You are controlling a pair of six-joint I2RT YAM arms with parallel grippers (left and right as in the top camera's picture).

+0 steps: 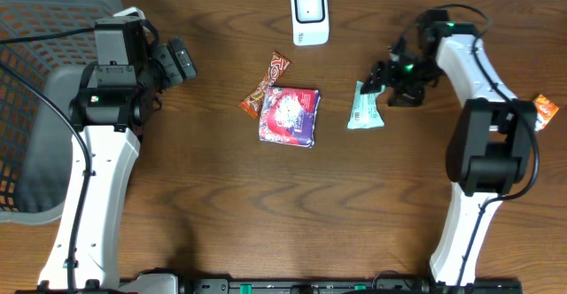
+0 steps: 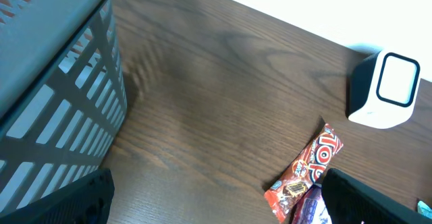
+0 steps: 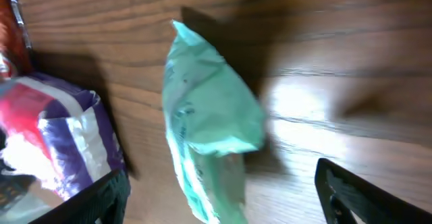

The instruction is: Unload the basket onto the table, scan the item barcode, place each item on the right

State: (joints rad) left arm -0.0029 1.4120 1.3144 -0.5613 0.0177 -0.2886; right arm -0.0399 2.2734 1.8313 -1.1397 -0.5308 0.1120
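My right gripper grabs the packet's long side edges next, to turn over the mint-green packet (image 1: 364,108) and scan its barcode.
A mint-green packet (image 1: 364,108) lies flat on the wooden table, right of centre. My right gripper (image 1: 376,80) hovers just behind it, open. In the right wrist view the green packet (image 3: 209,116) lies between the spread fingers of that gripper (image 3: 226,197), and neither finger touches it. The white barcode scanner (image 1: 310,15) stands at the back centre and also shows as the scanner (image 2: 385,89) in the left wrist view. My left gripper (image 1: 183,61) is open and empty at the back left, its fingers wide apart (image 2: 219,200).
An orange-red candy bar (image 1: 266,83) and a purple-and-red packet (image 1: 289,115) lie mid-table, left of the green packet. A grey mesh basket (image 1: 35,28) fills the far left. A small orange packet (image 1: 543,111) lies at the right edge.
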